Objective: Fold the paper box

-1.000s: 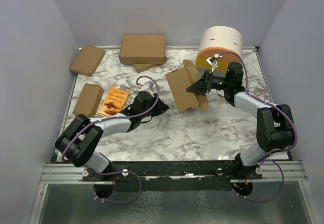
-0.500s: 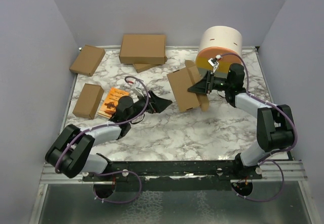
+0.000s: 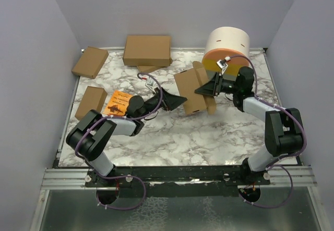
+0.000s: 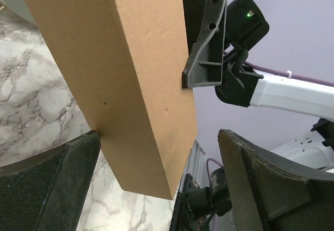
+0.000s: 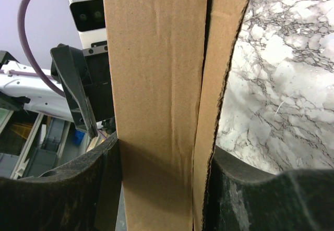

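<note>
The paper box's loose flap should stay free to fold, so the left gripper should grab the box by the side (image 3: 185, 100) (image 4: 148, 145) opposite that flap.
The paper box (image 3: 190, 87) is a brown oblong carton with loose flaps, held off the marble table at centre right. My right gripper (image 3: 205, 89) is shut on its right side; in the right wrist view the box (image 5: 156, 74) fills the gap between both fingers (image 5: 78, 189), with a flap edge against the right one. My left gripper (image 3: 175, 101) stands open at the box's lower left corner. In the left wrist view the box's corner (image 4: 135, 95) reaches in between the wide jaws, against the left finger (image 4: 52, 184) and apart from the right one.
A round white and orange chest of drawers (image 3: 227, 46) stands behind the right gripper. A larger brown carton (image 3: 147, 50) lies at the back, two small cartons (image 3: 90, 61) (image 3: 91, 102) at the left, and an orange booklet (image 3: 119, 103) by the left arm.
My left gripper has opened wide and swung right, from the table's middle up to the box's lower left corner. The right gripper has kept its hold, and the box shifted slightly.
</note>
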Controlling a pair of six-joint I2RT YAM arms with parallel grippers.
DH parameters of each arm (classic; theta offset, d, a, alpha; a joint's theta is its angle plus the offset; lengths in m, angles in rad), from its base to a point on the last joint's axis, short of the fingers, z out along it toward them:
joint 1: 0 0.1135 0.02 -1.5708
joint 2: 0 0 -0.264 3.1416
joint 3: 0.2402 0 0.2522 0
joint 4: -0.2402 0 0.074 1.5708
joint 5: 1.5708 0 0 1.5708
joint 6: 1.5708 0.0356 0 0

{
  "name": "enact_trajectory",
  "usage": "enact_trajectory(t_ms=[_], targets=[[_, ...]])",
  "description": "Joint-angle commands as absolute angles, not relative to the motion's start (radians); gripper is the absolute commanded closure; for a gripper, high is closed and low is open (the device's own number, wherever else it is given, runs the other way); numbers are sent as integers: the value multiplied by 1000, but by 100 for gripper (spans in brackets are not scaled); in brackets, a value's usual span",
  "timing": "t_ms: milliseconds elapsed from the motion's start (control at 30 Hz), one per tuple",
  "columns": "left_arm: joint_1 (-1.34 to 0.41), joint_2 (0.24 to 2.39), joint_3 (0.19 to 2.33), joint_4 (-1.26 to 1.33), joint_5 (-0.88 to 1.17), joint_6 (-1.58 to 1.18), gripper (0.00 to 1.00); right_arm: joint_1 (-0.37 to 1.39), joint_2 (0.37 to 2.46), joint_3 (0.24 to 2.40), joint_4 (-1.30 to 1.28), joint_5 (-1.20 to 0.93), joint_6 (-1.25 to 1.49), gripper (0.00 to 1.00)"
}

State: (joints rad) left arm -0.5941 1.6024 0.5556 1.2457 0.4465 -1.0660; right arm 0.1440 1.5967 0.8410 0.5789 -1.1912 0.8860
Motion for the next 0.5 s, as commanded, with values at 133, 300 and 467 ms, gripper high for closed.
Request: enact_trajectory(t_ms=[133, 300, 467], targets=[[-615, 1690, 620, 1412, 461, -1158, 9, 143, 1577, 801, 726, -1211, 1033, 56], [-615, 1708, 626, 1370, 454, -1144, 11, 143, 1576, 803, 752, -1218, 1059, 56], [-594, 1652, 583, 1268, 435, -1106, 8, 142, 1569, 815, 763, -1227, 1066, 57]])
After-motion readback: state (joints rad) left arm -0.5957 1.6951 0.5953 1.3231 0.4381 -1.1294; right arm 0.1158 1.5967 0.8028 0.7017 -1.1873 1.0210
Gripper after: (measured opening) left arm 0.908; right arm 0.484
